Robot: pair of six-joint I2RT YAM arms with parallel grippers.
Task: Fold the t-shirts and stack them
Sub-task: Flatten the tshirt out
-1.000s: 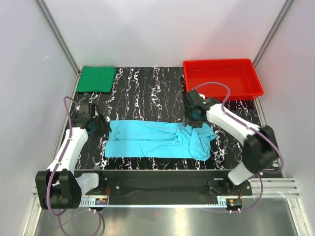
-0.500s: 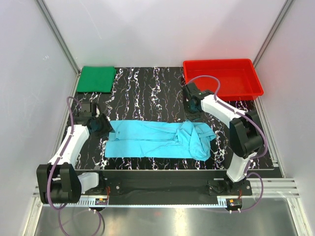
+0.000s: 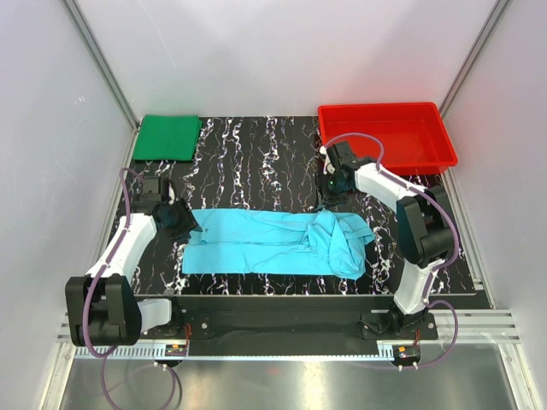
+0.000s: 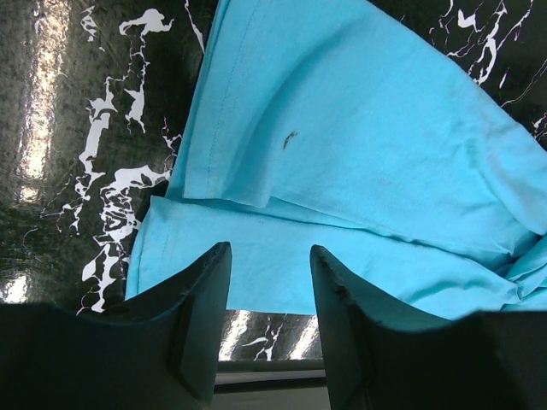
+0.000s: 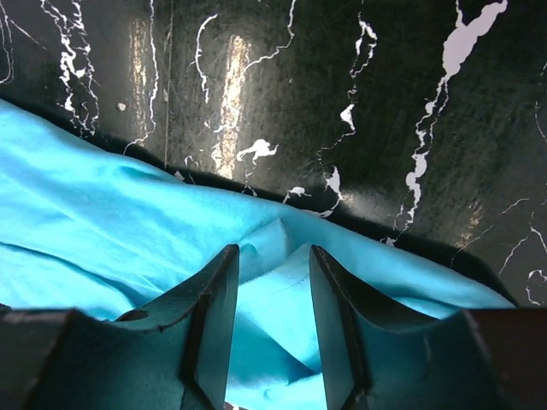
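Note:
My right gripper grabs the t-shirt's cloth fold at its bunched end next, opposite my left gripper, to spread the cyan t-shirt for folding.
The light cyan-blue t-shirt lies stretched left to right across the front of the table, bunched and folded over at its right end. The dark green t-shirt rests folded flat at the back left corner. My left gripper is at the cyan shirt's left end, jaws open. In the left wrist view the left gripper has cloth and black tabletop beyond it. My right gripper hangs just behind the bunched right end. In the right wrist view the right gripper is open above a cloth ridge.
A red plastic tray stands at the back right, just behind the right arm. The black marbled tabletop shows between the two shirts. Grey walls enclose the table on both sides and the back.
My right gripper has pulled back off the cyan shirt's bunched right end toward the tray, the arm folding in. The left gripper has edged closer to the shirt's left end and narrowed slightly.

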